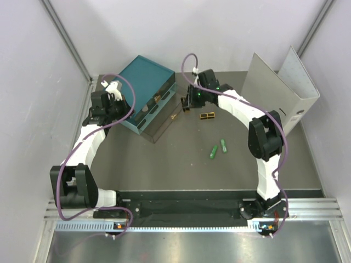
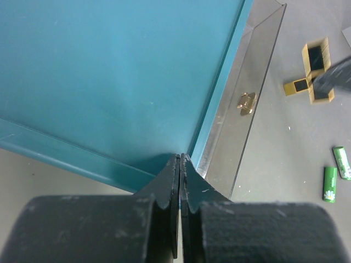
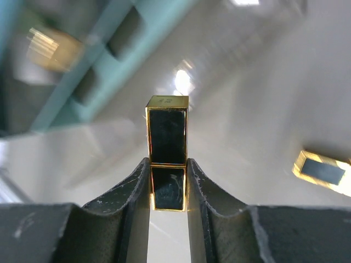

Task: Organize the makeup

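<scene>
The case would fall short, as it hangs beside the far end of the clear drawer (image 1: 163, 119). The robot needs to move it toward the drawer before the right gripper lets go of it.
My right gripper (image 3: 168, 164) is shut on a black-and-gold case (image 3: 167, 131) and holds it upright above the table, beside the far end of the pulled-out clear drawer (image 1: 163, 119); it also shows in the top view (image 1: 186, 104). A second black-and-gold case (image 1: 207, 116) lies on the table just right of it and shows in the right wrist view (image 3: 323, 171). Two bright green tubes (image 1: 214, 152) (image 1: 223, 146) lie mid-table. My left gripper (image 2: 180, 160) is shut and empty at the near left corner of the teal drawer box (image 2: 109, 71). The other makeup items are out of view.
The teal drawer box (image 1: 147, 87) stands at the back left, its clear drawer with a gold handle (image 2: 246, 103) pulled out toward the middle. A large grey binder (image 1: 279, 90) stands open at the back right. Walls close in on both sides.
</scene>
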Controlling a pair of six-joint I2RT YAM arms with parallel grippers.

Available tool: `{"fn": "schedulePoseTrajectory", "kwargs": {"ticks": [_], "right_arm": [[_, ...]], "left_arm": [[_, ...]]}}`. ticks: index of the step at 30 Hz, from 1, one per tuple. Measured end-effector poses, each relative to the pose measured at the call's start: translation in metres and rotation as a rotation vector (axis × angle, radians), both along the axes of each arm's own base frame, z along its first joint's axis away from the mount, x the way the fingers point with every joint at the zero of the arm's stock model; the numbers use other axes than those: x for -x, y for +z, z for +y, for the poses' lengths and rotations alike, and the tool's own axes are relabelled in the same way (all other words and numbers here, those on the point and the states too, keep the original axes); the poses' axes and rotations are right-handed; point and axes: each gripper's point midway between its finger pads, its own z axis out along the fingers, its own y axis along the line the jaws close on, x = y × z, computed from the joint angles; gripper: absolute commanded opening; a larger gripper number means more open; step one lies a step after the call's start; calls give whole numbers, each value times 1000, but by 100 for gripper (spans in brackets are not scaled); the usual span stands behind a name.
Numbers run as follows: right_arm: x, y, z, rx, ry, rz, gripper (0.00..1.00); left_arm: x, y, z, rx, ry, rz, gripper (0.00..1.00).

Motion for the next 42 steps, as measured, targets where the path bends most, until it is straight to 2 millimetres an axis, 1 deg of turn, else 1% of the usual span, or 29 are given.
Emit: {"fn": "schedulePoseTrajectory", "kwargs": {"ticks": [2,5,6,8,10,11,15,16,18,19,22,24,25,26,29,37,40,42], "right_arm": [[-9,23,11,-58,-9,-36,6],[-25,50,27,-128,-18,-74,6],[-32,56,34,-153,-21,-89,6],[-42,60,46,-188,-31,-95,6],[-46,52,54,-202,-40,-77,7],[-47,44,57,-203,-45,-61,7],[-44,4,65,-183,-74,31,9],[-43,-4,66,-176,-79,49,10],[-41,-13,67,-168,-87,70,14],[-40,-14,67,-167,-88,74,16],[-39,-14,70,-173,-91,77,27],[-39,-14,71,-175,-91,78,30],[-39,-14,71,-174,-91,79,35],[-39,-14,71,-175,-92,80,38],[-39,-14,71,-175,-93,81,42],[-39,-15,69,-162,-86,71,44],[-39,-17,65,-132,-78,54,45],[-38,-12,59,-99,-66,25,50]], "left_arm": [[0,0,0,0,0,0,0],[0,0,0,1,-2,0,0],[-1,-1,0,1,-2,0,0],[-1,0,-1,2,-3,0,0],[-1,-1,-1,2,-3,-1,0],[-1,0,-1,2,-3,-1,0],[-1,-1,-1,2,-4,-1,0],[-1,-1,-1,2,-4,-1,0],[-1,-1,-1,2,-4,-1,0],[-1,-1,-1,2,-4,-1,0],[-1,-1,-1,1,-5,-1,0],[-1,0,-1,0,-7,-2,0],[-1,0,-1,0,-7,-2,0],[-1,0,-1,0,-7,-2,0],[-1,0,-1,1,-7,-2,0],[-1,0,-1,0,-8,-3,0],[-1,0,-1,0,-8,-3,0],[-1,0,-1,0,-9,-3,0]]}}
